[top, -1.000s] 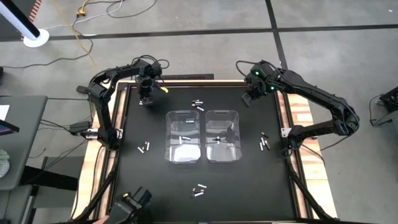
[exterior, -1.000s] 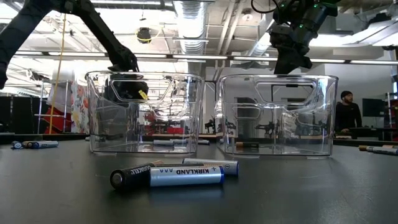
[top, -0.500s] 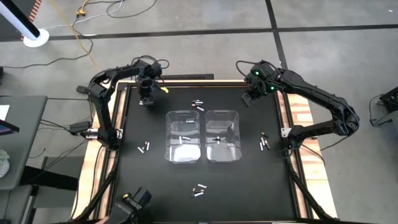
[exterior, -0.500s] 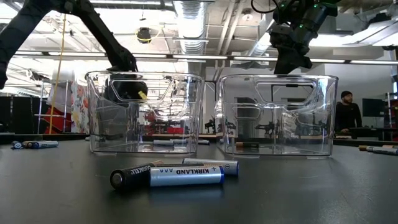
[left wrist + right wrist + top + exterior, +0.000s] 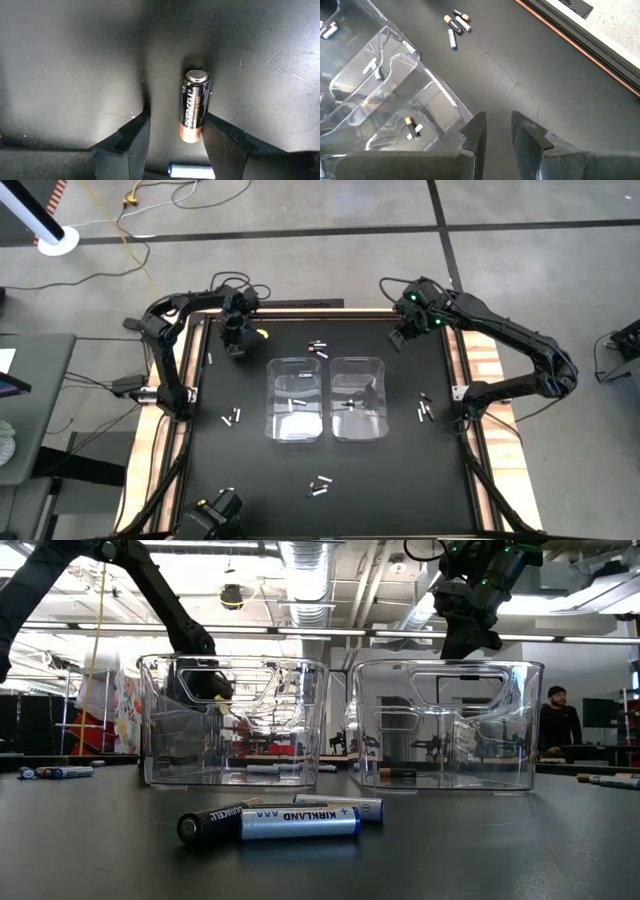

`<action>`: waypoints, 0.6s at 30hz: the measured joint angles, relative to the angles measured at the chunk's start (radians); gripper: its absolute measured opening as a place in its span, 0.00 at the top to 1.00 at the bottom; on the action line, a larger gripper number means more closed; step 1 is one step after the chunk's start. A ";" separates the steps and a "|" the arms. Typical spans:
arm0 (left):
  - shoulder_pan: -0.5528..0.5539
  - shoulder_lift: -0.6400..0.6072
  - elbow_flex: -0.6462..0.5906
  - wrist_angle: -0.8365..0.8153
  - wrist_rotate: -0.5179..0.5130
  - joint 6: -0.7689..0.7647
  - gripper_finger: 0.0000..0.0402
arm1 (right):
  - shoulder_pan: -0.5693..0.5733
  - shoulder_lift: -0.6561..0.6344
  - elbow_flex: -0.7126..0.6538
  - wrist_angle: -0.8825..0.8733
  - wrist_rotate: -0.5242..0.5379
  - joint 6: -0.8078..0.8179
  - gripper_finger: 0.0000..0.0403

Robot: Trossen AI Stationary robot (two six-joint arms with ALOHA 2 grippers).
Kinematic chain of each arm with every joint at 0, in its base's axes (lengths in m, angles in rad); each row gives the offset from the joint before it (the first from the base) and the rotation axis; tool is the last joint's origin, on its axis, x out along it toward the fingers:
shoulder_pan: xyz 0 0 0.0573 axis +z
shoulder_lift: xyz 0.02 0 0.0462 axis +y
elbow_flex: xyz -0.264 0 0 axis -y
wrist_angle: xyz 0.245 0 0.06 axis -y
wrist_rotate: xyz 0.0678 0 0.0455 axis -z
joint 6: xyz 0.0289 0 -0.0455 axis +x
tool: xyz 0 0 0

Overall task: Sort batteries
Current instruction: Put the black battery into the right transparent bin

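My left gripper's fingers reach down along the dark battery (image 5: pixel 194 107) beside its copper end (image 5: pixel 190 133), so my left gripper is ready and needs to close on the battery.
My left gripper (image 5: pixel 234 348) is at the table's far left, pointing down, open. In the left wrist view (image 5: pixel 176 125) a dark battery with a copper end (image 5: pixel 194 107) lies on the table between its fingers, close to one of them. A white battery (image 5: pixel 190 170) shows farther back between them. My right gripper (image 5: pixel 400 338) hangs above the far right of the table, holding nothing, with a narrow gap between its fingers (image 5: pixel 498 122). Small groups of batteries lie on the table (image 5: pixel 318 347), (image 5: pixel 231 417), (image 5: pixel 424 408), (image 5: pixel 320 485). My left gripper comes from above, pointing down, with its fingers along the dark battery's sides. One finger (image 5: pixel 217 137) stands right beside the copper end (image 5: pixel 191 135). I cannot tell whether it touches. The battery lies flat on the table.
Two clear plastic bins stand side by side mid-table: the left one (image 5: pixel 294 399) holds white batteries, the right one (image 5: pixel 358 398) a dark one. In the low view three batteries (image 5: pixel 290 820) lie near the front edge. A person (image 5: pixel 560 725) stands in the room beyond.
My left gripper has come down toward the table and shifted slightly toward the near edge. The right arm has kept still.
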 joint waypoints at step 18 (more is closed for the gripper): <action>-0.019 -0.003 0.026 0.003 -0.010 -0.005 0.91 | 0.000 0.000 0.000 0.000 0.000 0.005 0.73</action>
